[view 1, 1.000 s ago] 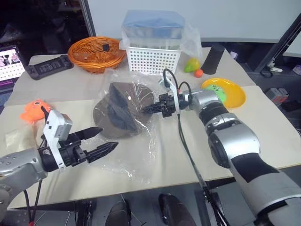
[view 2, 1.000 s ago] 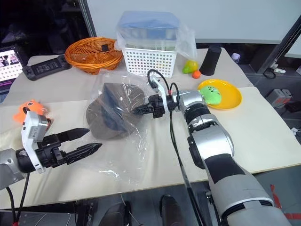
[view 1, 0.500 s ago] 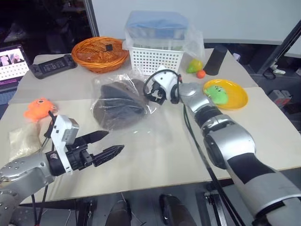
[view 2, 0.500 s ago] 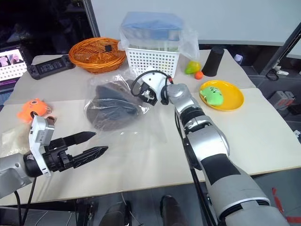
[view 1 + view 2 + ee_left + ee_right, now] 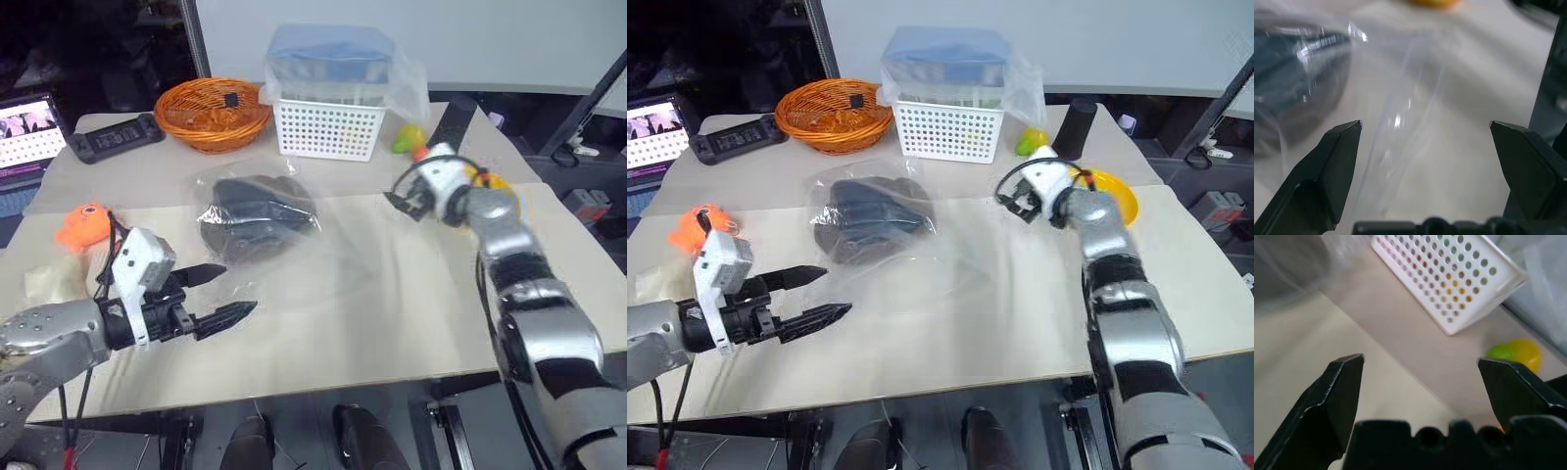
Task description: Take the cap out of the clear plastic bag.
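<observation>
I will next grab the cap by its brown fabric edge (image 5: 306,213) with my right gripper, to take the cap out of the clear plastic bag (image 5: 338,257).
The dark-brown cap (image 5: 250,211) lies flat on the table inside the clear plastic bag (image 5: 338,257), which spreads crinkled toward the middle of the table. My left gripper (image 5: 238,288) hovers open just in front of the bag's near edge, pointing at it, with nothing between its fingers. In the left wrist view the bagged cap (image 5: 1293,83) lies ahead of the left gripper (image 5: 1425,127), off to one side. My right gripper (image 5: 400,201) stands open and empty to the right of the bag, near the yellow plate, apart from the plastic.
An orange wicker basket (image 5: 213,110) and a white perforated basket (image 5: 328,127) holding a wrapped blue box stand at the back. A yellow plate (image 5: 1114,196), black cylinder (image 5: 1073,125) and yellow-green fruit (image 5: 1513,355) are at the right. An orange toy (image 5: 83,223) and black controller (image 5: 116,137) lie left.
My right gripper let go of the bagged cap, opened and swung right toward the yellow plate. The cap in its bag dropped flat onto the table. The left gripper hardly moved.
</observation>
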### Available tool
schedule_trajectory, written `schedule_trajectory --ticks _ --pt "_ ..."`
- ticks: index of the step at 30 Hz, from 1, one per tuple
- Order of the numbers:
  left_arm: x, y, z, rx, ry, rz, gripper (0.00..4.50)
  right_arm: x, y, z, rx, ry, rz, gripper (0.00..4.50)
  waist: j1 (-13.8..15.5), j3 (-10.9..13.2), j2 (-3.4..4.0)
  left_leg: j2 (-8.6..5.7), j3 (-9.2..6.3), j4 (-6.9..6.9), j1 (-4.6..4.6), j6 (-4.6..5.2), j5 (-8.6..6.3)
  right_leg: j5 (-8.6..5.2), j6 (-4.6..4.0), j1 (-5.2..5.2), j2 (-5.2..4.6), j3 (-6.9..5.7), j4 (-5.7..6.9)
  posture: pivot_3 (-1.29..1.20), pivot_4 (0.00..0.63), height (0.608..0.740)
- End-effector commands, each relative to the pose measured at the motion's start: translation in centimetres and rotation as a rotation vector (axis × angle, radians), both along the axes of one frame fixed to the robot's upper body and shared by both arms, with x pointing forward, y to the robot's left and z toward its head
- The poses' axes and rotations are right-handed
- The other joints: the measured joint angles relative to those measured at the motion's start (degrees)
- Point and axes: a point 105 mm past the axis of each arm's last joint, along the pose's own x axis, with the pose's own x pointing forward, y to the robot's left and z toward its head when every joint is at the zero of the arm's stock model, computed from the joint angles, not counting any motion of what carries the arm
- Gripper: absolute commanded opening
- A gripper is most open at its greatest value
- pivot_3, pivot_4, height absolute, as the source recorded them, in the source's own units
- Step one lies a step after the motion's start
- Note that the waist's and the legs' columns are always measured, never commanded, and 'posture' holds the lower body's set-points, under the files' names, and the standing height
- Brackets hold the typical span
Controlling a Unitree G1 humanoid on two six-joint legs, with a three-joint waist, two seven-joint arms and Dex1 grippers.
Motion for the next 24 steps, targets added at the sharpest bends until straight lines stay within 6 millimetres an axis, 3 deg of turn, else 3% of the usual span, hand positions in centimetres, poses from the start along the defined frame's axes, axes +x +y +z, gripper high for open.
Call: schedule_trajectory --ticks 1,4,8,19,20,24 --pt "2.0 0.5 -0.1 0.143 -0.140 -0.001 4.50 -4.7 3.0 2.1 0.088 0.091 0.211 4.42 0.18 0.00 0.00 0.01 0.01 0.01 0.01 0.00 0.00 0.00 0.00 -0.01 0.02 0.00 0.03 0.00 0.150 0.740" --pt "4.2 0.2 0.5 0.176 -0.263 -0.014 4.50 -9.8 5.1 0.6 0.070 0.246 0.375 4.42 1.01 0.01 0.02 0.04 0.02 0.02 0.08 0.01 0.01 -0.18 0.24 -0.01 0.08 0.00 0.16 0.00 0.150 0.740" --pt "5.9 -1.6 0.8 0.204 -0.381 -0.095 4.50 -16.4 6.6 -3.1 -0.055 0.455 0.539 4.42 2.18 -0.02 -0.02 0.05 0.05 0.24 0.16 0.01 0.01 -0.31 0.32 0.04 0.10 0.04 0.42 0.00 0.150 0.740" --pt "9.8 -4.1 0.4 0.256 -0.540 -0.157 4.50 -18.6 7.0 -3.6 -0.038 0.503 0.474 4.42 2.78 -0.01 -0.06 0.06 0.14 0.73 0.32 0.04 -0.02 -0.27 0.41 0.42 0.08 0.10 0.46 0.00 0.150 0.740" --pt "10.2 -4.2 0.4 0.263 -0.556 -0.151 3.97 -18.7 7.1 -3.5 -0.033 0.499 0.472 4.50 2.94 -0.01 -0.06 0.06 0.14 0.73 0.31 0.06 -0.03 -0.28 0.43 0.42 0.08 0.09 0.45 0.00 0.150 0.740" --pt "11.7 -5.0 0.7 0.330 -0.662 -0.152 2.70 -18.5 7.5 -3.4 -0.015 0.489 0.441 4.50 3.01 -0.02 -0.07 0.05 0.14 0.76 0.28 0.08 -0.04 -0.26 0.48 0.46 0.08 0.10 0.42 0.00 0.150 0.740"
